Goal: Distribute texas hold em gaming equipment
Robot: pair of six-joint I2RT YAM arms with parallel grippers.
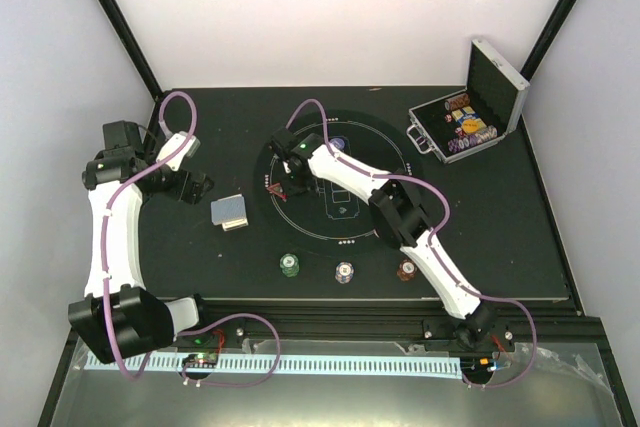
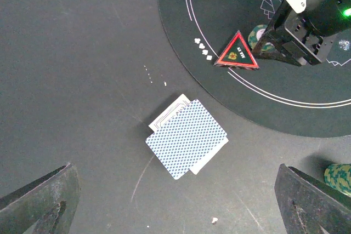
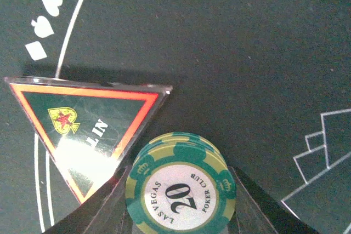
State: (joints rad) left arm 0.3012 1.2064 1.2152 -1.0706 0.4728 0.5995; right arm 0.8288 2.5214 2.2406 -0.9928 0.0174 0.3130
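The robot's right gripper needs to open, because the green chips [image 3: 181,190] are low over the flat mat, close by the red triangle marker, and they would land beside the marker.
My right gripper [image 3: 181,215] is shut on a small stack of green chips [image 3: 181,190] marked 20, low over the round black mat [image 1: 352,227]. The stack sits right beside the red triangle marker [image 3: 88,124], which lies on the mat's white ring. The same green chips [image 2: 256,35] and triangle marker [image 2: 237,51] show in the left wrist view. Blue-grey-backed playing cards [image 2: 187,138] lie in a loose pile on the table left of the mat. My left gripper [image 2: 175,204] hangs open above them, its fingers [image 2: 38,201] far apart and touching nothing.
Three chip stacks stand along the mat's near edge: green [image 1: 289,265], purple-white [image 1: 344,272], red-brown [image 1: 406,270]. An open silver case [image 1: 465,117] with more chips stands at the back right. A purple disc [image 1: 338,145] lies at the mat's far side.
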